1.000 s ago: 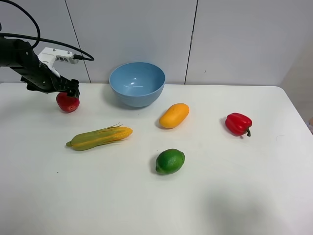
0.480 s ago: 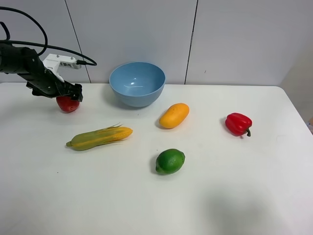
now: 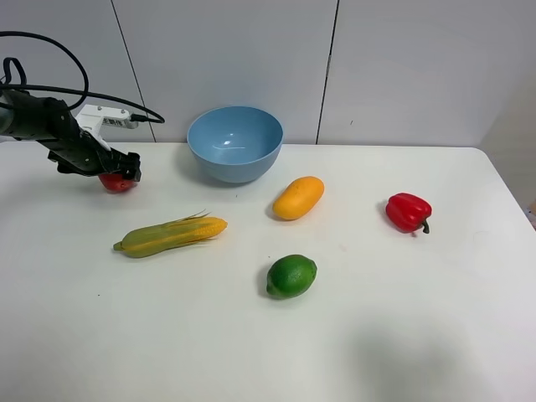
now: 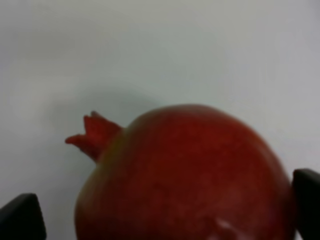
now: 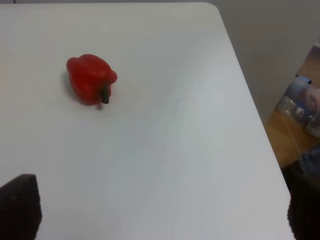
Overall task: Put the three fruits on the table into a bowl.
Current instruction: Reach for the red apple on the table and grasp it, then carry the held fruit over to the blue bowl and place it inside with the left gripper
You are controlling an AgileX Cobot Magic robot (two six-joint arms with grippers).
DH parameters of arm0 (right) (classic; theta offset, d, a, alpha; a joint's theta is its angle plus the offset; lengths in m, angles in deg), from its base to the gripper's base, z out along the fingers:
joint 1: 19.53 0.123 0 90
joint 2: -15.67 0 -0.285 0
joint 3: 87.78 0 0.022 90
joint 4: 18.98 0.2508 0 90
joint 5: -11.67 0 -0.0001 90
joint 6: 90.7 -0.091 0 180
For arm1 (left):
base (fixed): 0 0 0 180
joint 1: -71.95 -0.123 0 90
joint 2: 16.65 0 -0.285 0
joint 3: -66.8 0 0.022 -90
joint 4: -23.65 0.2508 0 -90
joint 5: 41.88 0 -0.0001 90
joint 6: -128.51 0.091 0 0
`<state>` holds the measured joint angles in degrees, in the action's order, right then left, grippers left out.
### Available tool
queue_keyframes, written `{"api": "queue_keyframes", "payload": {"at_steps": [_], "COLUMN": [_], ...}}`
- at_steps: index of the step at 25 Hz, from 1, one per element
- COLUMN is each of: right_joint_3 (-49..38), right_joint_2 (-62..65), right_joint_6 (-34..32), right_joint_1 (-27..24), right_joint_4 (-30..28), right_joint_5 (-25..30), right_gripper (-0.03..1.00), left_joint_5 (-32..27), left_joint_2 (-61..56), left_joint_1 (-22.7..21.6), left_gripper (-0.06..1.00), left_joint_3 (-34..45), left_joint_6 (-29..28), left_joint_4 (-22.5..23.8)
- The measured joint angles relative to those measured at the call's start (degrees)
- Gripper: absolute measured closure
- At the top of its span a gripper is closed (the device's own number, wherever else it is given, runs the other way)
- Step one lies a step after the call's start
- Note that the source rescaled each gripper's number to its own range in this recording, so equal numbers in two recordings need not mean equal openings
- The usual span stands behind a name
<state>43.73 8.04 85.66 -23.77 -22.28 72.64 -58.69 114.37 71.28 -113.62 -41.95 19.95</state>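
Note:
I need to pick up the red pomegranate [image 3: 115, 182] by its rounded sides with my left gripper next, so it can go into the light-blue bowl [image 3: 234, 142].
The red pomegranate [image 3: 115, 182] lies at the far left of the white table [image 3: 419, 327], left of the light-blue bowl [image 3: 234, 142]. My left gripper [image 3: 120, 170] is down over it and hides most of it. In the left wrist view the pomegranate [image 4: 185, 175] sits between the two dark fingertips [image 4: 22, 217]; the jaws are wide, and the left gripper [image 4: 162, 220] is open around it. The orange-yellow mango [image 3: 298, 198] and the green lime [image 3: 291, 275] lie mid-table. My right gripper [image 5: 162, 215] is open and empty, above the table's right end.
A yellow-green corn cob [image 3: 171, 235] lies in front of the pomegranate. A red bell pepper [image 3: 408, 211] sits at the right, also in the right wrist view [image 5: 91, 78]. The table's right edge [image 5: 250, 110] drops off to clutter on the floor.
My left gripper has come down over the pomegranate, which showed below it before and is now mostly covered. The fruits, corn and pepper have not moved.

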Motion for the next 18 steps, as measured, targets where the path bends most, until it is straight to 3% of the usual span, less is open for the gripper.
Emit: {"api": "queue_keyframes", "payload": {"at_steps": [5, 6, 7, 9, 13, 18], "right_joint_3": [0.0, 0.0, 0.0, 0.0, 0.0, 0.0], "right_joint_2": [0.0, 0.0, 0.0, 0.0, 0.0, 0.0], "right_joint_6": [0.0, 0.0, 0.0, 0.0, 0.0, 0.0], "right_joint_1": [0.0, 0.0, 0.0, 0.0, 0.0, 0.0], "right_joint_4": [0.0, 0.0, 0.0, 0.0, 0.0, 0.0], "right_joint_5": [0.0, 0.0, 0.0, 0.0, 0.0, 0.0], "right_gripper": [-0.03, -0.03, -0.03, -0.03, -0.03, -0.03], "left_joint_5": [0.71, 0.71, 0.76, 0.78, 0.65, -4.45], "left_joint_2": [0.5, 0.62, 0.69, 0.88, 0.55, -6.91], "left_joint_1": [-0.05, -0.05, -0.05, -0.05, 0.01, 2.52], "left_gripper": [-0.04, 0.09, 0.33, 0.94, 0.91, 0.91], "left_joint_3": [0.0, 0.0, 0.0, 0.0, 0.0, 0.0], "left_joint_6": [0.0, 0.0, 0.0, 0.0, 0.0, 0.05], "left_joint_4": [0.0, 0.0, 0.0, 0.0, 0.05, 0.29]}}
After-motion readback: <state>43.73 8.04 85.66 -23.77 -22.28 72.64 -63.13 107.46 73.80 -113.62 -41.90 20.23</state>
